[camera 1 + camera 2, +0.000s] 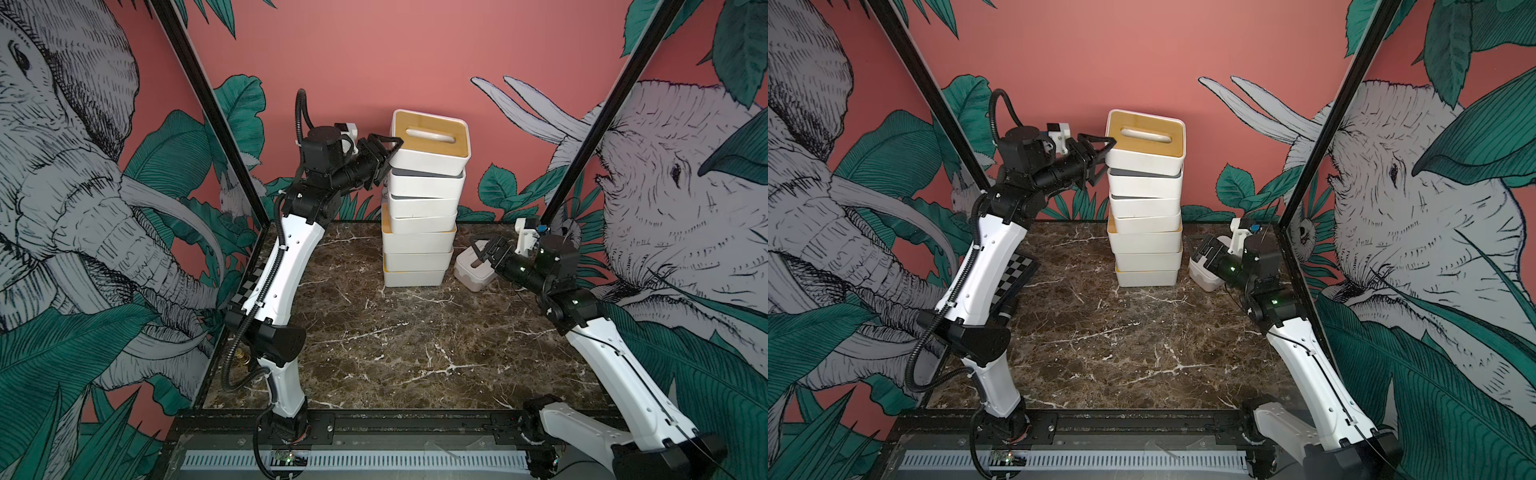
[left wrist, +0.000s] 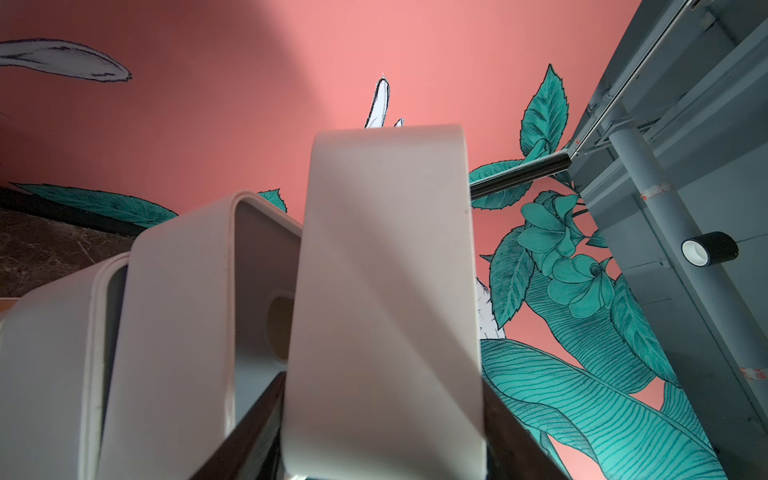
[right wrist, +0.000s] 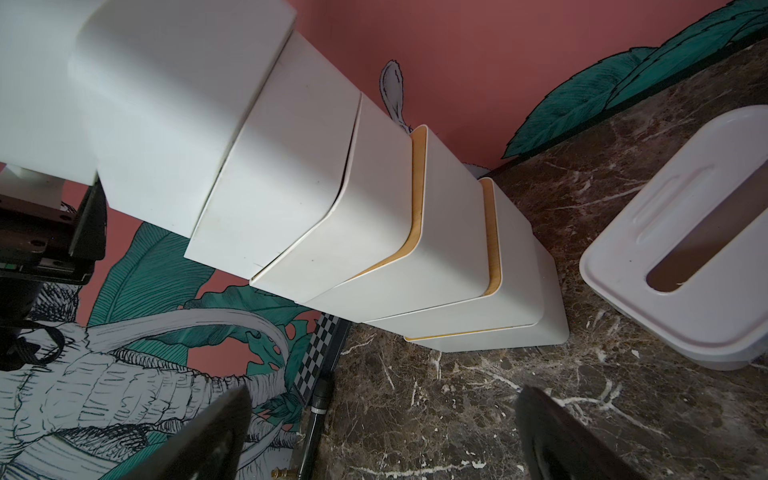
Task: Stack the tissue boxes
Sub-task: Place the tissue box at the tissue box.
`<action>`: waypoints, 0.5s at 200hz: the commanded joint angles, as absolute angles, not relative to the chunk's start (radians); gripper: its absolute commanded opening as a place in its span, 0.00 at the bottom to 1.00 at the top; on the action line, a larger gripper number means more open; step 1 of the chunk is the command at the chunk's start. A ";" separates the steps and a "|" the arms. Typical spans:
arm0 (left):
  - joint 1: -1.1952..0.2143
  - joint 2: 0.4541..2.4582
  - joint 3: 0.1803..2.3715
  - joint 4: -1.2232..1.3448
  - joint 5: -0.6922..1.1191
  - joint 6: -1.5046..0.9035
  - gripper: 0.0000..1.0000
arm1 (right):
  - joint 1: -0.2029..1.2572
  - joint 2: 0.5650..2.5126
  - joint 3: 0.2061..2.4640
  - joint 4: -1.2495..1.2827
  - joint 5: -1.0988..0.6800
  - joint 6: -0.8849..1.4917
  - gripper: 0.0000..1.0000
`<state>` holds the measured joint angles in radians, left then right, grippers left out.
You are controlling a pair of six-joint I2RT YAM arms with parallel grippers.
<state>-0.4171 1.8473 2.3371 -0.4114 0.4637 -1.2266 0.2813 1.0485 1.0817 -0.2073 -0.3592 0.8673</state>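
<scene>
The top tissue box would land on the grey-lidded box close below, so it is time for my left gripper to open now.
A stack of several white tissue boxes rises at the back middle of the marble table, and its layers sit skewed. The top tissue box has a bamboo slotted lid and sits tilted over a grey-lidded one. My left gripper clasps its left end from top and bottom. To the right of the stack, one more tissue box, white with a slotted lid, lies on the table. My right gripper hangs open over it, holding nothing.
A black-and-white checkerboard panel lies along the table's left edge behind my left arm. Black frame posts stand at the back corners, and the pink mural wall runs right behind the stack. The marble table stretches toward the front rail.
</scene>
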 commanded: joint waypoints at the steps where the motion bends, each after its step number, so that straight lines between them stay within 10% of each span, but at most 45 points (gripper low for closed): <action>1: -0.411 1.776 2.380 -0.371 0.482 -1.212 0.47 | 0.286 1.051 1.072 -0.177 -0.356 0.874 0.99; 100: -0.412 1.783 2.391 -0.382 0.480 -1.198 0.60 | 0.286 1.070 1.148 -0.187 -0.312 0.831 0.99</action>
<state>-0.4171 1.8473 2.3413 -0.4179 0.4671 -1.2152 0.2817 1.0622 1.0962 -0.2096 -0.3252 0.8604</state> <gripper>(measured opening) 0.626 0.992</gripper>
